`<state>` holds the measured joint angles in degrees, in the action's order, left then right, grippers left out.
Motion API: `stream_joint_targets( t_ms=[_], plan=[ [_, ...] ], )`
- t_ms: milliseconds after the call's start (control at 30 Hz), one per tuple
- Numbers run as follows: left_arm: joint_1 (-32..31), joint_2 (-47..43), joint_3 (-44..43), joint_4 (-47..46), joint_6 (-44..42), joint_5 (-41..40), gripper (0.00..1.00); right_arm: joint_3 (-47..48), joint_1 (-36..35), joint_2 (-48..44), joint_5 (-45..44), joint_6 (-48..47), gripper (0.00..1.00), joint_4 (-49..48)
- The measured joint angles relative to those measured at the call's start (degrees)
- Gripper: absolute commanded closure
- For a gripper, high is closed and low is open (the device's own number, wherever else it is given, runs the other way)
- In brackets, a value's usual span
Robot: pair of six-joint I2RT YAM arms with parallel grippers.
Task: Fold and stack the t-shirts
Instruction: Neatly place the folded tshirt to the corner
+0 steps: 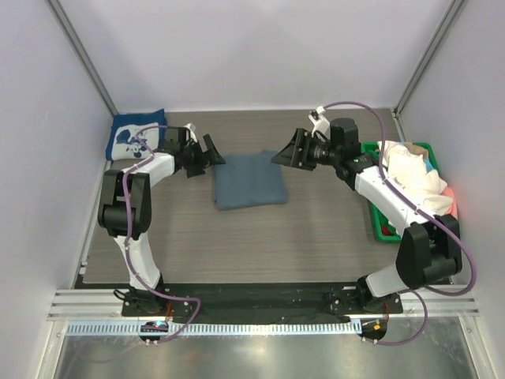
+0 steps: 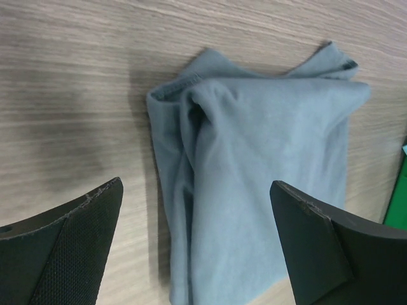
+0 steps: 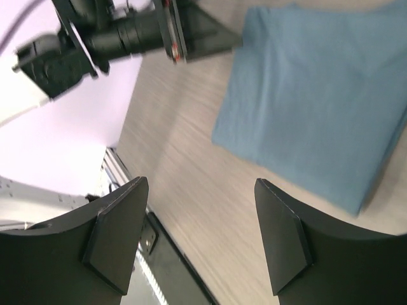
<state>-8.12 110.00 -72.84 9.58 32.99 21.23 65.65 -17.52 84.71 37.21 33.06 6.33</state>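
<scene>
My left gripper's fingers are above the cloth. My gripper isn't ready to close on the bunched edge (image 1: 219, 167) (image 2: 186, 166) yet and needs to first go lower.
A slate-blue t-shirt (image 1: 249, 180) lies folded in a rough rectangle at the middle of the table. My left gripper (image 1: 207, 155) hovers at its back left corner, open, with nothing between the jaws. In the left wrist view the blue t-shirt (image 2: 267, 171) lies under the open left gripper (image 2: 196, 184). My right gripper (image 1: 287, 151) hangs open and empty above the back right corner. In the right wrist view the open right gripper (image 3: 200, 181) frames bare table beside the blue t-shirt (image 3: 318, 95). A navy t-shirt with a white print (image 1: 136, 136) lies folded at the back left.
A green basket (image 1: 377, 225) at the right edge holds a heap of white, cream and pink t-shirts (image 1: 414, 178). White walls close in the back and both sides. The arm bases stand on a black rail at the near edge.
</scene>
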Motion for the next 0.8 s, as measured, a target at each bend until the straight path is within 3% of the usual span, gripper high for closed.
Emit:
stream_joint_targets(
  t_ms=[367,467,567,600,667,700,800],
  plan=[
    [-0.61,7.19,-2.23,-8.66,4.35,1.51,0.12,-6.23,-0.42,-7.69,0.20,-1.36,0.25,5.75],
    [-1.42,9.25,-4.42,-9.44,5.51,1.81,0.24,-6.23,-0.68,-7.91,0.39,-1.46,0.25,5.79],
    [-1.92,10.95,-5.64,-10.03,6.38,2.58,0.42,-6.25,-0.74,-7.96,0.39,-1.68,0.25,5.92],
    [-1.95,11.37,-5.79,-10.23,6.64,2.97,0.60,-6.29,-0.76,-7.96,0.39,-1.79,0.25,5.90],
    [-1.99,11.85,-5.88,-9.73,7.08,2.75,0.79,-6.58,-0.74,-7.96,0.39,-2.03,0.25,5.92],
    [-1.99,12.35,-5.88,-9.27,7.02,2.93,0.99,-6.75,-0.74,-7.96,0.42,-2.12,0.25,5.92],
    [-1.99,12.96,-6.82,-7.80,6.73,3.76,1.00,-7.50,-0.74,-7.96,0.39,-2.54,0.25,5.99]
  ],
)
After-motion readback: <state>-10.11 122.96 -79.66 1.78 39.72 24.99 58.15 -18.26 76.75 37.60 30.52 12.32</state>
